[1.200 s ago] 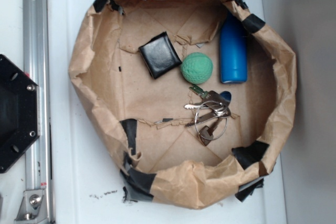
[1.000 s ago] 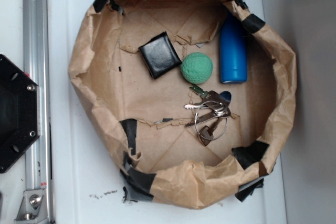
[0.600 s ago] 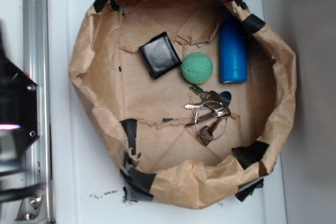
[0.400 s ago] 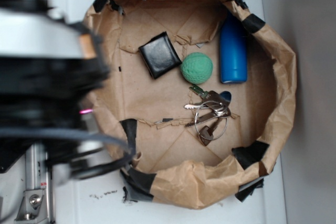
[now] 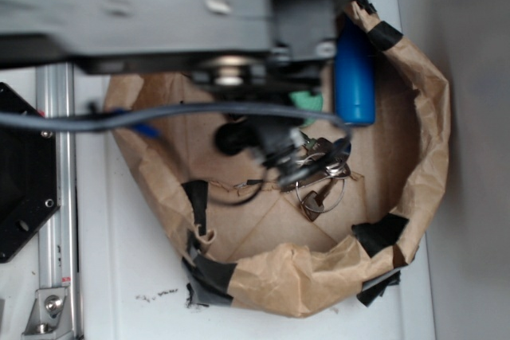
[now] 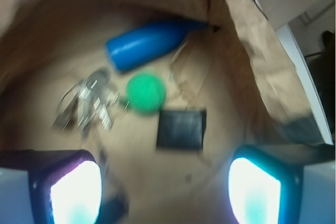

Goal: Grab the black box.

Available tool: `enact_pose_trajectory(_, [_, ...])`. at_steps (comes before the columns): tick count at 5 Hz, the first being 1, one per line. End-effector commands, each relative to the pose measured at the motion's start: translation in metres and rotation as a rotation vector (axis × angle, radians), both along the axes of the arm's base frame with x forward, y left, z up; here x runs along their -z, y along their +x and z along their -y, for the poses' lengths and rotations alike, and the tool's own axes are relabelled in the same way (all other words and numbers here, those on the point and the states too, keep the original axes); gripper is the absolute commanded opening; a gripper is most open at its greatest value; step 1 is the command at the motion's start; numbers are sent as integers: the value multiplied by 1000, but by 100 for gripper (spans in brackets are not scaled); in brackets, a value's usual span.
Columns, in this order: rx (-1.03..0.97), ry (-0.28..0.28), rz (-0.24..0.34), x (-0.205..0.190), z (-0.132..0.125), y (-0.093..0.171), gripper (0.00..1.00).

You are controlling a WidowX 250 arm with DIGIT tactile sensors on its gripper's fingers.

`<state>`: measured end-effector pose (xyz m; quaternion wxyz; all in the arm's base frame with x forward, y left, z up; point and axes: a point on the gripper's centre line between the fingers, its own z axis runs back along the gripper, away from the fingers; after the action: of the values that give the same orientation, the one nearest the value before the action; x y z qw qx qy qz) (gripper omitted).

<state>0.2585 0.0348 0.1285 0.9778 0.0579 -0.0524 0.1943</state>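
Observation:
My gripper grabs the opposite sides of the black box (image 6: 181, 129) next, to lift it from the brown paper.
In the wrist view the black box (image 6: 181, 129), small, flat and square, lies on the brown paper floor just beyond my gripper (image 6: 165, 192). The gripper hangs above the paper, open, with nothing between its two glowing fingers (image 6: 76, 192). The box sits a little right of the midline between them and apart from both. In the exterior view my arm (image 5: 159, 13) stretches over the top of the paper bowl and hides the black box. The picture is blurred by motion.
A green ball (image 6: 146, 93) lies just beyond the box, a blue bottle (image 6: 147, 45) behind it, and a bunch of keys (image 6: 86, 106) to the left. The crumpled paper wall (image 5: 422, 117) rings them all. A black hexagonal plate (image 5: 24, 173) and a metal rail (image 5: 57, 197) stand at the left.
The arm has swept in from the left and now lies over the upper part of the paper bowl, covering the black box in the exterior view. The objects have not moved.

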Motion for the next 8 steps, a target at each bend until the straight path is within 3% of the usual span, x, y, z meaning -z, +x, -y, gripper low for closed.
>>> enact_pose_trajectory(1, [-12,-74,60,-1,-16,12,100])
enact_pose_trajectory(3, [-12,-74,60,-1,-16,12,100])
enact_pose_trajectory(5, [29,-118,-17,52,-15,-1,100])
enact_pose_trajectory(7, [57,-83,8,71,-36,-15,100])
enact_pose_trajectory(8, [41,-103,12,63,-44,-24,100])
